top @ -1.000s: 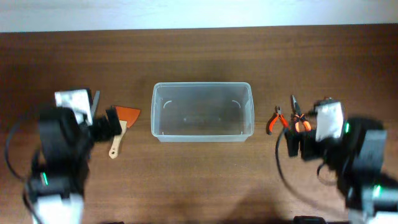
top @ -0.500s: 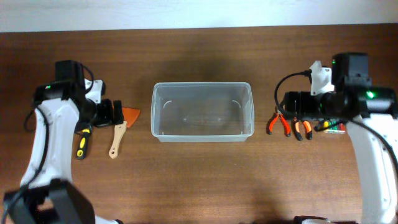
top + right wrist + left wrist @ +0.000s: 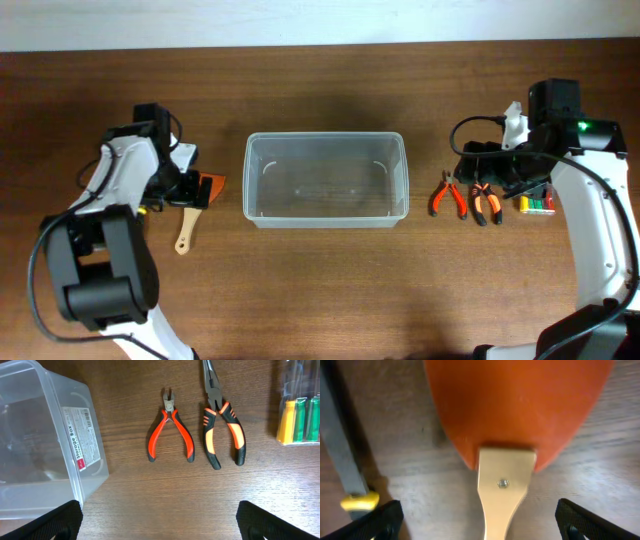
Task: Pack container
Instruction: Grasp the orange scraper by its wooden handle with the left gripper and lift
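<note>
The scraper needs to lie flat inside the container [image 3: 326,180]. My left gripper should next grab the scraper's wooden handle, close to the orange blade [image 3: 191,216].
The container [image 3: 326,180] is a clear rectangular bin in the middle of the table, with nothing in it; its corner shows in the right wrist view [image 3: 40,440]. My left gripper [image 3: 192,188] is open above an orange scraper [image 3: 212,185] with a wooden handle. In the left wrist view the scraper blade [image 3: 520,405] fills the top and the handle runs down between the open fingers [image 3: 480,527]. My right gripper [image 3: 478,170] is open and empty [image 3: 160,525] above small red cutters [image 3: 170,427] and orange-black long-nose pliers [image 3: 222,430].
A grey tool with a yellow part [image 3: 342,450] lies left of the scraper. The cutters [image 3: 445,195] and the pliers [image 3: 485,203] lie right of the container. A small clear case of coloured screwdrivers [image 3: 537,203] lies at the far right, also in the right wrist view [image 3: 300,415].
Both arms came down lower over their tools. The left gripper now hovers at the scraper, the right one over the pliers. No object has moved.
</note>
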{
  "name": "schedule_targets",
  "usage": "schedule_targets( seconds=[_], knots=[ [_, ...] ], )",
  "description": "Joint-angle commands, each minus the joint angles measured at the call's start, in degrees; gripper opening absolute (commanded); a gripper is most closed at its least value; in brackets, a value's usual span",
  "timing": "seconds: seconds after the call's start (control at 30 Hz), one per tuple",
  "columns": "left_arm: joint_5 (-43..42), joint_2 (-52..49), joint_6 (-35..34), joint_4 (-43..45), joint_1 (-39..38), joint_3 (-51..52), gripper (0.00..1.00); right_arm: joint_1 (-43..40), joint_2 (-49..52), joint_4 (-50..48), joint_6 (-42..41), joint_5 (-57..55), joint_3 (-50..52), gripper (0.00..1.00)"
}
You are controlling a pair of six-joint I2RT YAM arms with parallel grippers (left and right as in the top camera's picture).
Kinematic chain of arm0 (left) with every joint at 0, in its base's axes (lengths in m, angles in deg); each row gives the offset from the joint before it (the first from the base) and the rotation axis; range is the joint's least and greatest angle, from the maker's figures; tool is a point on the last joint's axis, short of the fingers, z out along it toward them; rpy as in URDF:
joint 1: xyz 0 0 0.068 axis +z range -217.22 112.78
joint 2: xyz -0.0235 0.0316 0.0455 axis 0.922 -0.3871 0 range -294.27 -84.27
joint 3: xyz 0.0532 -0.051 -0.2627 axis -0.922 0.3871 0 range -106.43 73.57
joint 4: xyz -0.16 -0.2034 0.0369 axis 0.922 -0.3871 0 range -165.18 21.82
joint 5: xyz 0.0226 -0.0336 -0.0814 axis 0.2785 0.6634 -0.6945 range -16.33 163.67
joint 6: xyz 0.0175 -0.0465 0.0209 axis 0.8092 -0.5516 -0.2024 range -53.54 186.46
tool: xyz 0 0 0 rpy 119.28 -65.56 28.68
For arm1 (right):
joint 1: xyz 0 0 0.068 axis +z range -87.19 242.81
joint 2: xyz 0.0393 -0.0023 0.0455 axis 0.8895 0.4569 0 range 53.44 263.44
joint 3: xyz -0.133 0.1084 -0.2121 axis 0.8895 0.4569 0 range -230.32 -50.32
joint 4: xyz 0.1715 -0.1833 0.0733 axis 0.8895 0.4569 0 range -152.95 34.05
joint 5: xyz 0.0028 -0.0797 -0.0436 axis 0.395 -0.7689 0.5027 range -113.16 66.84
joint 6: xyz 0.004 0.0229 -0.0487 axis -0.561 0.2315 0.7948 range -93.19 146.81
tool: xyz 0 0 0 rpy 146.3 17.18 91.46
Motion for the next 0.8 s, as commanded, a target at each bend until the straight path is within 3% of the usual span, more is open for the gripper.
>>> schedule_targets(
  seconds=[0.0, 0.27, 0.37, 0.53, 0.6, 0.77],
  knots=[
    [4.24, -2.64, 2.27, 0.90, -1.11, -0.72, 0.99, -0.46, 0.13, -0.15, -0.61, -0.59, -1.03, 0.99],
    [4.72, -7.06, 5.22, 2.16, -1.22, -0.72, 0.89, -0.46, 0.13, -0.13, -0.61, -0.63, -1.03, 0.99],
    [4.72, -7.91, 5.16, 2.27, -1.25, -0.72, 0.79, -0.46, 0.13, -0.13, -0.61, -0.81, -1.03, 0.99],
    [4.52, -8.15, 4.59, 2.47, -1.25, -0.74, 0.34, -0.46, 0.13, -0.13, -0.61, -0.81, -1.03, 0.99],
    [4.52, -8.15, 4.57, 2.43, -1.25, -0.74, 0.23, -0.46, 0.13, -0.13, -0.61, -0.81, -1.03, 0.99],
    [4.52, -7.96, 4.57, -1.77, -1.38, -5.42, 0.07, -0.46, 0.13, 0.13, -0.61, -0.81, -1.03, 0.99]
  ],
)
